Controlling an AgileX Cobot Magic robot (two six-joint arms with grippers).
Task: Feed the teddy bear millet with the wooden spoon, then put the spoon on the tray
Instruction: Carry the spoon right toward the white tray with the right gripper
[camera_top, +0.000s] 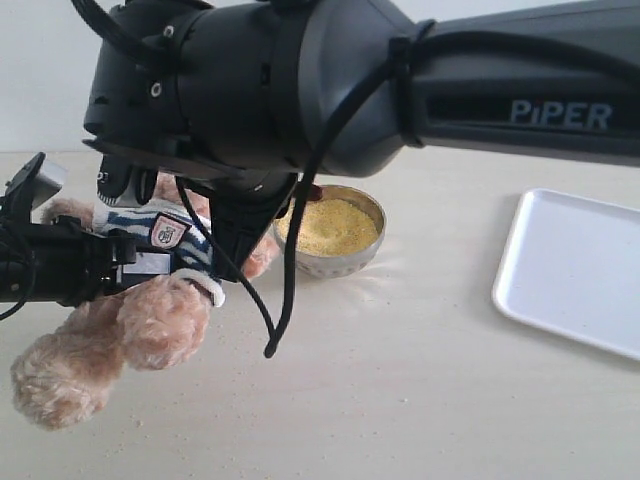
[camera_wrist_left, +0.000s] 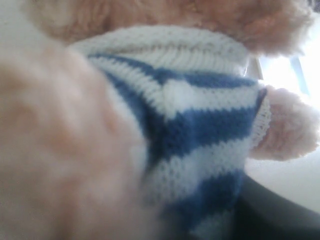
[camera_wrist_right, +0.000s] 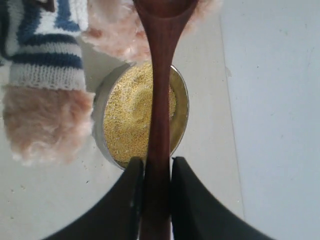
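The teddy bear's striped body hangs tilted above the table, so it's too early for my left gripper to let go of the bear. I should move it about 6 cm to the right, toward the bowl, and lower it about 3 cm first.
The teddy bear leans at the left, its striped shirt filling the left wrist view. My left gripper is clamped on the bear's torso; its jaws are hidden in its own view. My right gripper is shut on the handle of the wooden spoon. The spoon runs over the metal bowl of millet and its oval end reaches the bear's fur at the picture's edge. The bowl of millet stands right beside the bear. Off to the right lies the white tray.
The big black right arm crosses the upper exterior view and hides the bear's head. A loose cable hangs from it over the table. Millet specks are scattered on the beige tabletop.
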